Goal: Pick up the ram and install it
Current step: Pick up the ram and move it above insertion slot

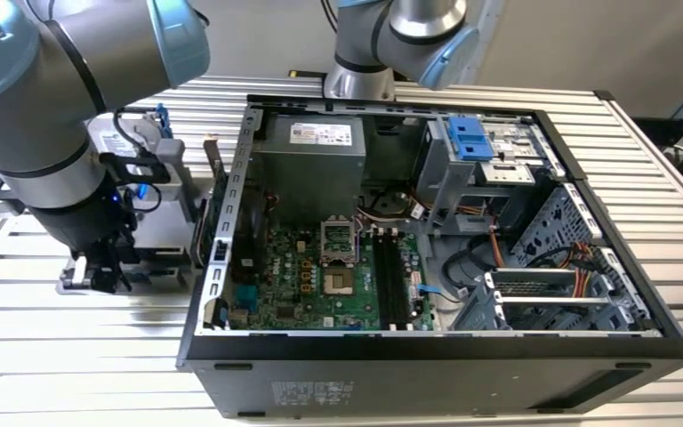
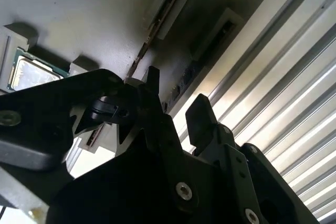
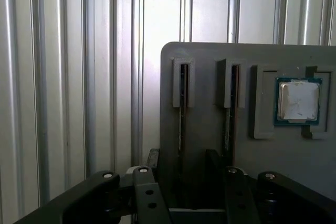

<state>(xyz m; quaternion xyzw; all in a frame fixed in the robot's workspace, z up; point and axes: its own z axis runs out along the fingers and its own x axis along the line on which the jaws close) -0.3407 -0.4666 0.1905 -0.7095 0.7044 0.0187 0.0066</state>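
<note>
Next, my gripper grabs the ram by its bare middle part (image 3: 181, 153), where both flat sides of the ram stand open, since the grey holder wraps the ram's end.
The ram (image 3: 181, 103) stands on edge in the slot of a grey holder block (image 3: 205, 129), nearest the block's edge. My gripper (image 3: 182, 162) is open, with one black finger (image 3: 152, 158) on each side of this stick and a gap to either face. In the second wrist view the same ram (image 2: 181, 80) runs between the two fingertips of the gripper (image 2: 176, 98). In the exterior view the gripper (image 1: 102, 274) hangs low at the exterior view's left, outside the open computer case (image 1: 217, 267).
A second memory stick (image 3: 229, 98) stands in the neighbouring slot, and a processor chip (image 3: 298, 100) lies in a recess beside it. The black memory slots (image 1: 391, 285) sit on the green motherboard inside the case. Ribbed metal table (image 3: 63, 77) lies all around.
</note>
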